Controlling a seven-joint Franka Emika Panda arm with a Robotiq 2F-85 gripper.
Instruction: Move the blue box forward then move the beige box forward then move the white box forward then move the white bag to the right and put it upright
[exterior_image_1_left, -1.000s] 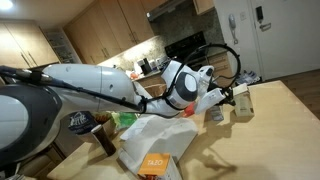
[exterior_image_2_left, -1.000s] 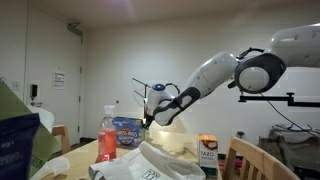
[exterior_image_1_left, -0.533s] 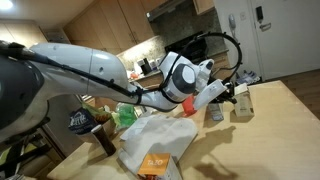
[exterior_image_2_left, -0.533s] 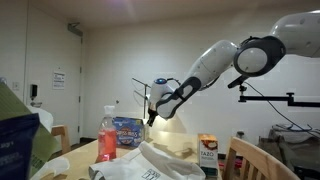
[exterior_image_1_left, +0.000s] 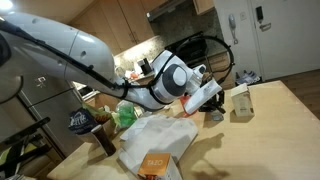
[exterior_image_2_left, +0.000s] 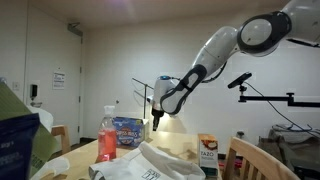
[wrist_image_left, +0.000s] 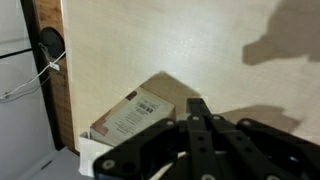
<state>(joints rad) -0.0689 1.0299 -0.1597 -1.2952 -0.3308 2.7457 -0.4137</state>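
My gripper would come up empty if I lifted now, because the beige box (exterior_image_1_left: 240, 101) (wrist_image_left: 133, 116) is beyond my fingers.
My gripper (wrist_image_left: 197, 108) is shut with nothing between its fingers and hangs above the wooden table. In the wrist view the beige box (wrist_image_left: 133, 116) lies just beyond the fingertips, label panel up, apart from them. In both exterior views the gripper (exterior_image_1_left: 214, 97) (exterior_image_2_left: 157, 122) hovers over the table; the beige box (exterior_image_1_left: 240, 101) stands just beside it. The white bag (exterior_image_1_left: 153, 138) (exterior_image_2_left: 150, 162) lies slumped on the table. The white box (exterior_image_1_left: 155, 164) (exterior_image_2_left: 207, 150) shows its orange face close to the bag. The blue box (exterior_image_1_left: 79, 122) (exterior_image_2_left: 127, 132) stands behind the bag.
A red translucent bottle (exterior_image_2_left: 107, 135) stands next to the blue box. A green bag (exterior_image_1_left: 124, 116) sits behind the white bag. The table's edge (wrist_image_left: 60, 90) runs along the left of the wrist view, with a strip of brown wooden floor and a pale grey wall beyond. A chair back (exterior_image_2_left: 250, 160) stands at the near corner.
The arm has swung and its wrist has turned, carrying the shut gripper a little sideways and slightly higher over the table. The boxes and the bag have not moved.
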